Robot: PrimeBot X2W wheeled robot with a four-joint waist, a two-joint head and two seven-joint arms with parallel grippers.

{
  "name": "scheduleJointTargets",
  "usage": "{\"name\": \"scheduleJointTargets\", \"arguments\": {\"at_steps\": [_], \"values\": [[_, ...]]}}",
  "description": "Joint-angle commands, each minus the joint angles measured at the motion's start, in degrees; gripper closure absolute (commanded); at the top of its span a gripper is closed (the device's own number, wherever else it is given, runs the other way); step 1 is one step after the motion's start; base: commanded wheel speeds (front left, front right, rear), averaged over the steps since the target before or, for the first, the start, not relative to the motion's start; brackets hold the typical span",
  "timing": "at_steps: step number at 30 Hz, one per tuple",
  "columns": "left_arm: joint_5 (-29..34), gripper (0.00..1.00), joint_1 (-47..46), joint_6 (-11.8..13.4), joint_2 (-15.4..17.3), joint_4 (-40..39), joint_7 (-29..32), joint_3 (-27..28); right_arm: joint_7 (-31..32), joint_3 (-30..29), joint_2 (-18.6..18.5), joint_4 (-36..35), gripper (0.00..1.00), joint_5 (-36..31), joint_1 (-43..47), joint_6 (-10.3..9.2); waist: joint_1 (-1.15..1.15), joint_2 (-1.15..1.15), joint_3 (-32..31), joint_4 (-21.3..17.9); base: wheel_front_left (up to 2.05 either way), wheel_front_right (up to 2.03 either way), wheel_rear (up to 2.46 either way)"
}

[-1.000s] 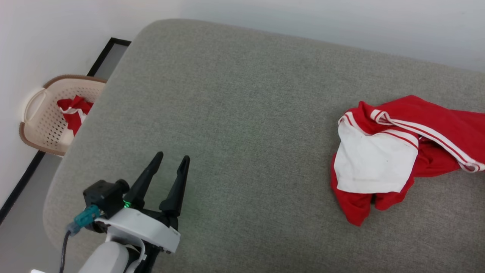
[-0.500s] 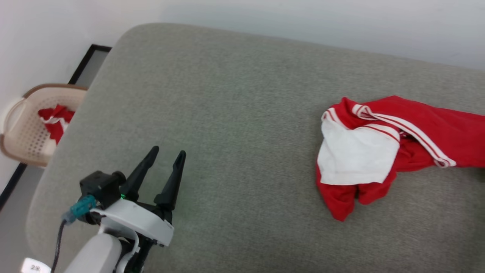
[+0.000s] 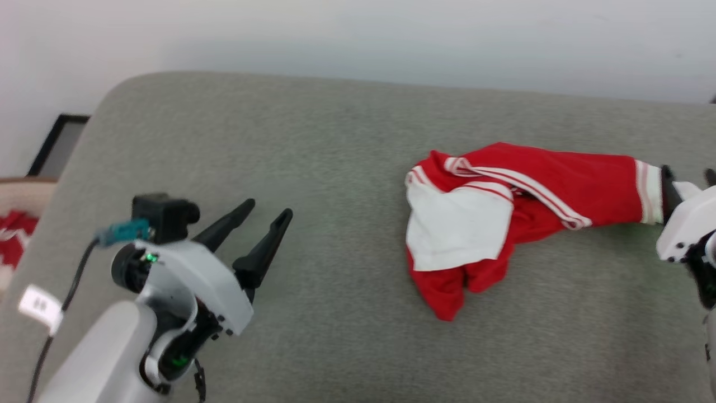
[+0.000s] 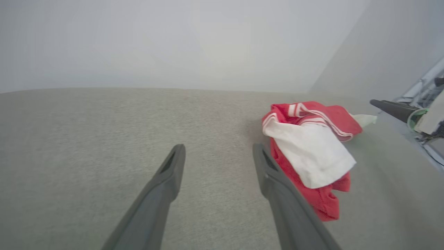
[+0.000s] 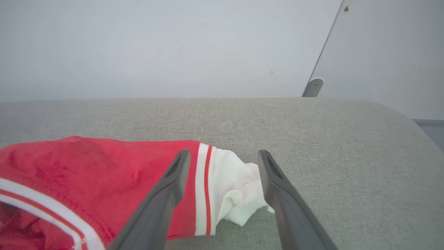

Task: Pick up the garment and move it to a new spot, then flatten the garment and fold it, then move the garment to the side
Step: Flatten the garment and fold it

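Observation:
The white sleeve sits loose on top of the crumpled red cloth. The robot's left gripper therefore needs to grab that sleeve's open edge (image 3: 457,266) next.
The garment (image 3: 559,179) lies crumpled on the grey upholstered surface (image 3: 313,145), right of centre. It is red, with a white sleeve (image 3: 453,229) folded on top and striped trim. My left gripper (image 3: 269,207) hovers open to the garment's left, well apart from it; in the left wrist view the garment (image 4: 312,156) lies just right of the open fingers (image 4: 274,173). My right gripper (image 3: 688,178) is at the garment's right end. In the right wrist view it (image 5: 223,155) stands open, its fingers astride the white sleeve end (image 5: 239,184) and striped trim.
A beige basket (image 3: 22,187) holding a red-white cloth (image 3: 14,238) sits on the floor past the surface's left edge. A pale wall (image 3: 358,39) runs along the back. A small grey metal bracket sits on the wall behind the surface's right part.
The head camera has swung right, so everything has slid left in the picture. My right gripper has come into view at the garment's right end. The left gripper now points more to the right.

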Motion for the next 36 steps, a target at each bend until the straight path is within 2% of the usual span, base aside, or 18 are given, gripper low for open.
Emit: {"name": "scheduleJointTargets", "arguments": {"at_steps": [1, 8, 13, 18, 23, 34, 35, 36], "values": [[-1.58, 0.0, -1.47, 0.47, 0.47, -0.52, 3.52, -0.27, -1.27, 1.31, 0.35, -2.53, 0.0, 1.37, 1.95, -0.05, 0.0, 0.0, -1.83, -4.16, 0.0, 0.0, 0.0], [-6.91, 0.0, -8.68, 2.53, 1.42, -0.83, 19.15, -1.91, -5.97, 4.19, 3.88, -14.88, 0.0, 4.5, 9.8, -0.05, 0.0, 0.0, -2.26, -9.54, 0.0, 0.0, 0.0], [-9.5, 0.0, -12.46, 5.35, 0.92, 1.31, 27.96, -3.26, -8.96, 4.64, 7.13, -23.12, 0.0, 4.0, 14.94, -0.04, 0.0, 0.0, -2.01, -12.81, 0.0, 0.0, 0.0], [-11.27, 0.0, -14.39, 8.16, -0.33, 3.06, 34.82, -5.24, -9.38, 4.9, 9.71, -28.93, 0.0, 3.82, 18.97, -0.04, 0.0, 0.0, -0.94, -15.06, 0.0, 0.0, 0.0], [-11.19, 0.0, -15.36, 10.19, -1.09, 5.39, 39.21, -7.36, -8.81, 5.22, 11.12, -32.4, 0.0, 3.85, 20.77, -0.04, 0.0, 0.0, 0.78, -16.62, 0.0, 0.0, 0.0], [-10.87, 0.0, -16.7, 10.3, -2.74, 11.12, 40.25, -8.99, -8.81, 5.26, 12.18, -33.58, 0.0, 3.62, 20.5, -0.04, 0.0, 0.0, 3.61, -18.34, 0.0, 0.0, 0.0], [-10.78, 0.25, -16.85, 10.08, -2.87, 11.5, 40.12, -9.05, -8.89, 5.19, 12.23, -33.52, 0.0, 3.5, 20.45, -0.04, 0.0, 0.0, 3.73, -18.32, 0.0, 0.0, 0.0], [-10.78, 0.25, -16.85, 10.08, -2.87, 11.5, 40.12, -9.05, -8.89, 5.19, 12.23, -33.52, 0.0, 3.5, 20.45, -0.04, 0.0, 0.0, 3.73, -18.32, 0.0, 0.0, 0.0]]}}
